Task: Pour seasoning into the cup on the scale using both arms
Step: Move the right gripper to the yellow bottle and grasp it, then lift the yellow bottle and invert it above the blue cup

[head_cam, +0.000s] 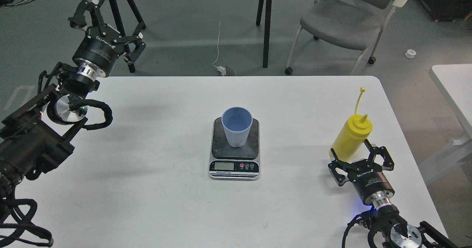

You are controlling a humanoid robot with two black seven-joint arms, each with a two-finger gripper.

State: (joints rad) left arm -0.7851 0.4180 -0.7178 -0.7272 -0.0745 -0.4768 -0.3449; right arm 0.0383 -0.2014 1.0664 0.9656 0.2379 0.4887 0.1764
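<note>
My right gripper needs to hold the yellow bottle's upper body next, so that it can pour into the cup (236,126).
The light-blue ribbed cup (236,126) stands upright on the dark plate of the scale (235,165) at the table's middle. The yellow seasoning bottle (351,136) stands upright at the right, its cap strap pointing up. My right gripper (356,153) is open with its fingers on either side of the bottle's base, not closed on it. My left gripper (107,17) is open and empty, raised beyond the table's far left corner, far from the cup.
The white table (155,189) ends just right of the bottle. A grey chair (341,21) and black table legs (266,23) stand behind it. A second white table (455,89) is at the far right.
</note>
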